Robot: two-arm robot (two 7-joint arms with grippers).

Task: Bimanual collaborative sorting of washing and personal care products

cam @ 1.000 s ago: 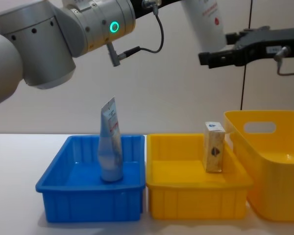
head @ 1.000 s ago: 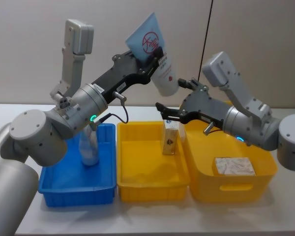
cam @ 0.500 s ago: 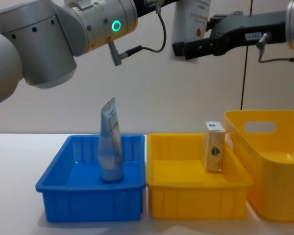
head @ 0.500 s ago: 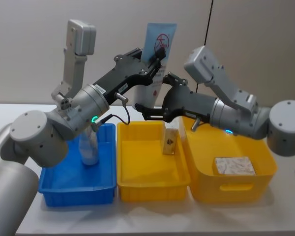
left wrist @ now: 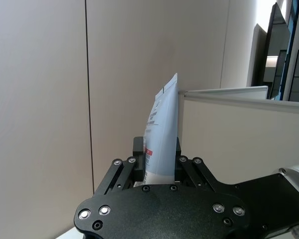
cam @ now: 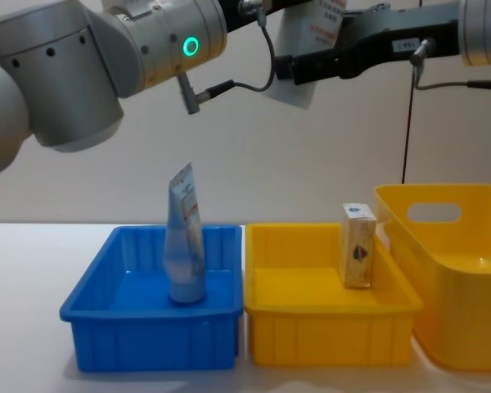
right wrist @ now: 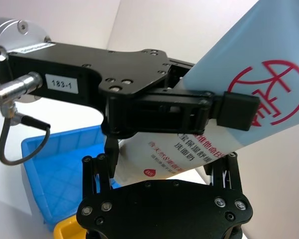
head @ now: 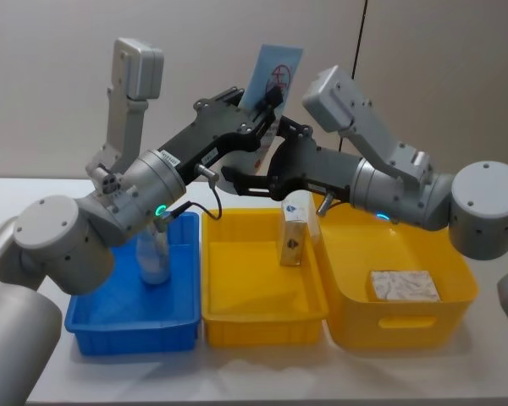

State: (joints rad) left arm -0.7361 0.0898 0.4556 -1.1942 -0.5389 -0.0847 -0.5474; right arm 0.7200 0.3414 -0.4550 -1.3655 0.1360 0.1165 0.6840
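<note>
I need to grab the large tube next with my right gripper by its free lower body, because the fingers of my left gripper already cover the tube's upper part.
A large white tube with red print hangs high above the yellow tray, crimped end up. My left gripper is shut on its upper part. My right gripper has come in from the right and stands open, one finger on each side of the tube's lower body. In the chest view the tube's cap end pokes out beside the right gripper. A pale blue tube stands in the blue bin. A tan box stands upright in the yellow tray.
Three containers sit side by side on the white table: a blue bin, a shallow yellow tray and a deeper yellow basket. A flat white pack lies in the basket.
My right gripper has moved left and up until its fingers flank the white tube. The tube has swung from leaning left to leaning right, its lower end shifting left, while the left gripper has barely moved.
</note>
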